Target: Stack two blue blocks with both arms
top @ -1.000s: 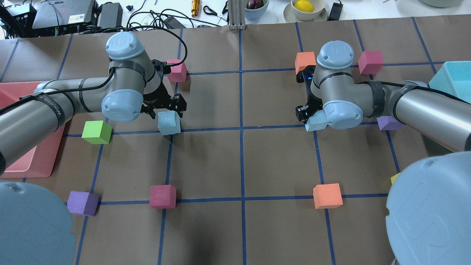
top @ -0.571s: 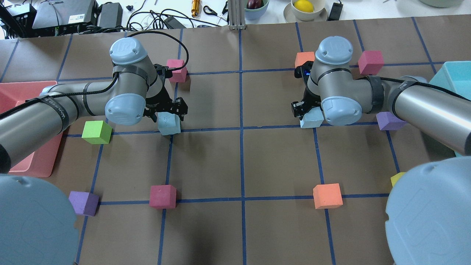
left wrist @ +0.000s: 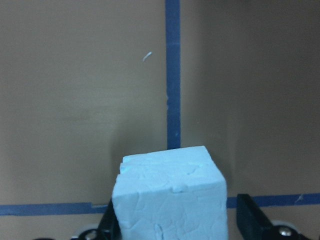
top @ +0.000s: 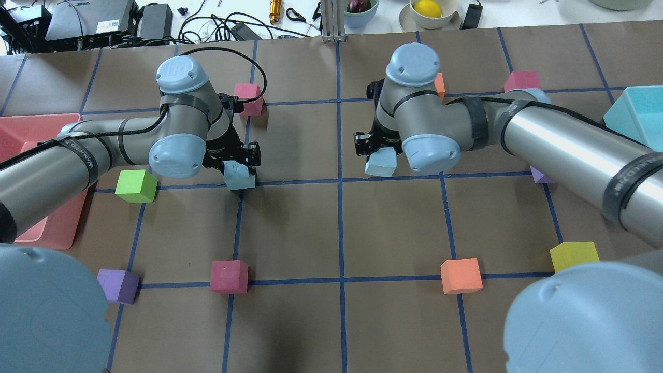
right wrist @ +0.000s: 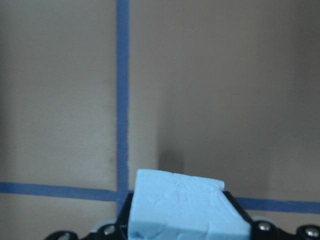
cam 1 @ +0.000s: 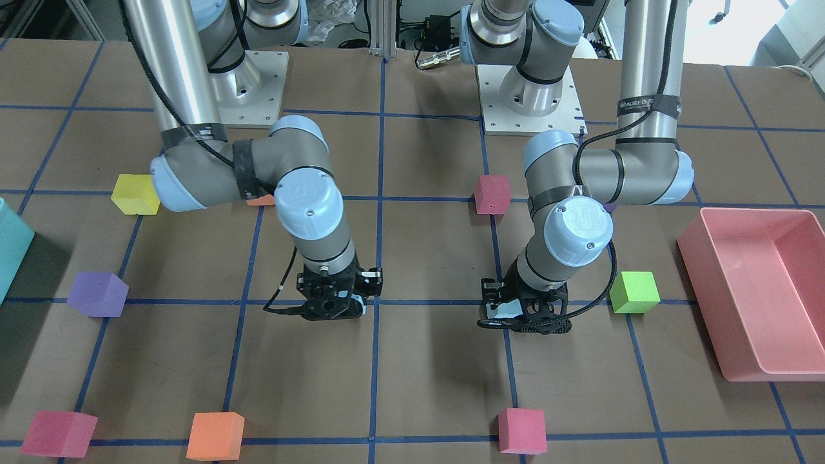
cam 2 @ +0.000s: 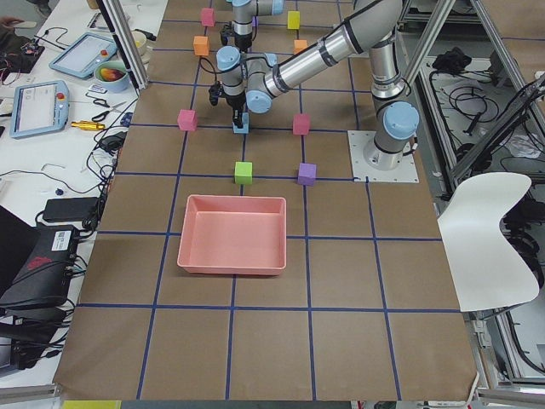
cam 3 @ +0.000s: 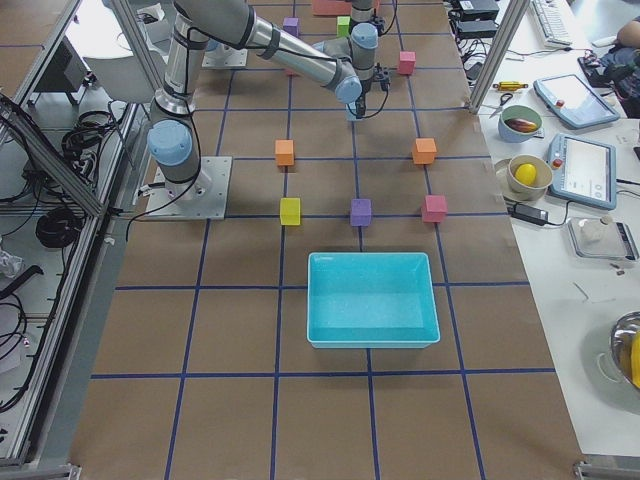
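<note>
I should next grab the sky-blue block by its opposite sides with my left gripper, so the block's bottom stays free for stacking on the other blue block.
One sky-blue block point(top: 239, 176) stands on the table at a blue tape crossing, left of centre. My left gripper point(top: 235, 161) is down over it and open. In the left wrist view the block point(left wrist: 170, 200) sits between the fingers, with a small gap at the right finger point(left wrist: 252, 222). My right gripper point(top: 374, 147) is shut on the second blue block point(top: 380, 163) near the table's middle line. That block fills the jaws, tilted, in the right wrist view point(right wrist: 182, 205). The two blocks are well apart.
A green cube point(top: 135, 185) and a pink tray point(top: 52, 228) lie left of my left gripper. A magenta cube point(top: 247, 98) sits just behind it. A teal bin point(top: 634, 111) is far right. Magenta point(top: 229, 276), orange point(top: 461, 275), yellow point(top: 574, 256) and purple point(top: 118, 285) cubes lie nearer the front.
My right gripper has carried its blue block leftward to near the middle line. My left gripper has come down around the other blue block, which has not moved.
</note>
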